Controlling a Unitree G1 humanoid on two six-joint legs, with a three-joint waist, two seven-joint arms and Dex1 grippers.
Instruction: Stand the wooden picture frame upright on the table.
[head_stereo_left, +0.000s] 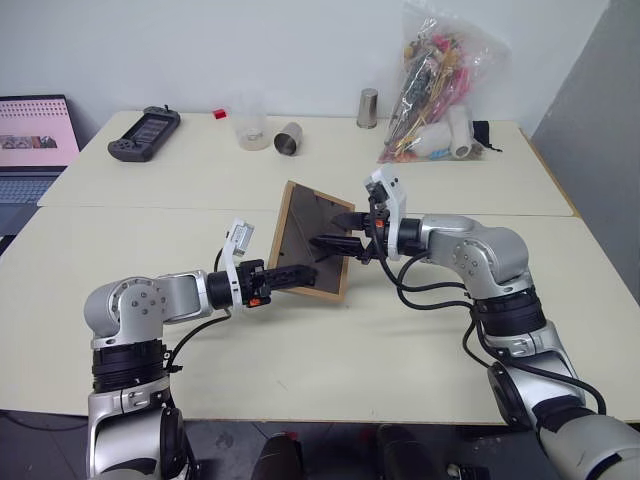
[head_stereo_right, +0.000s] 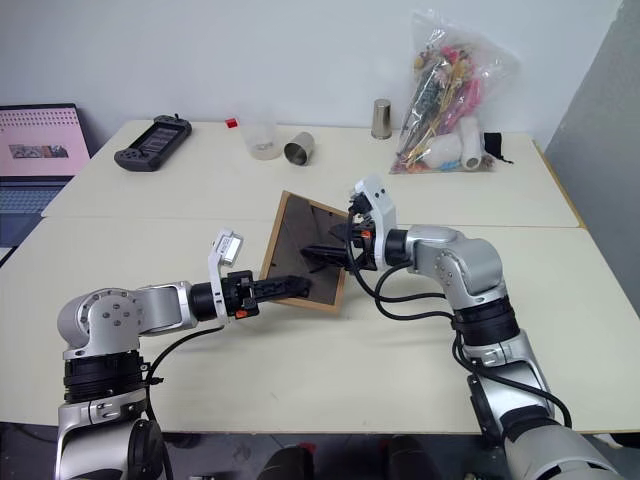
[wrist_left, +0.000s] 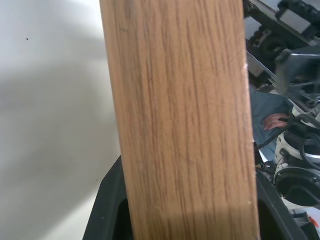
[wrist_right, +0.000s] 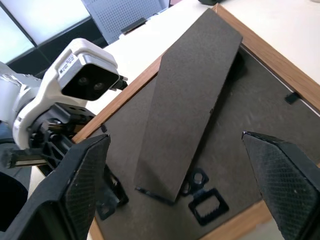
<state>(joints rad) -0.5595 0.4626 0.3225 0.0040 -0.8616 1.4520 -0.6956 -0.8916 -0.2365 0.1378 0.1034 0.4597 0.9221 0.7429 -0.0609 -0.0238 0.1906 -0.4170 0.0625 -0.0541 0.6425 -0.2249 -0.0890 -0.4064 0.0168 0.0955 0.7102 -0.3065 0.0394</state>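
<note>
The right gripper grabs the picture frame by its wooden side edge (head_stereo_left: 345, 278) next, to leave its fold-out stand free to prop the frame upright.
The wooden picture frame (head_stereo_left: 308, 232) hangs tilted just above the table (head_stereo_left: 400, 350), with its dark back panel turned toward me. My left gripper (head_stereo_left: 300, 276) is shut on its lower wooden edge (wrist_left: 185, 120), one black finger (wrist_left: 107, 210) on each side of the wood. My right gripper (head_stereo_left: 338, 228) comes in from the right and stands open at the back panel. In the right wrist view its fingers (wrist_right: 87, 175) spread wide on either side of the fold-out stand (wrist_right: 190, 95), without closing on it. The frame's front side is hidden.
A seam (head_stereo_left: 150, 208) joins the two table sections. On the far section are a black handheld device (head_stereo_left: 145, 132), a clear cup (head_stereo_left: 250, 125), a metal cup lying on its side (head_stereo_left: 291, 138), an upright metal cup (head_stereo_left: 368, 108) and a stuffed plastic bag (head_stereo_left: 440, 90). A laptop (head_stereo_left: 35, 135) sits far left.
</note>
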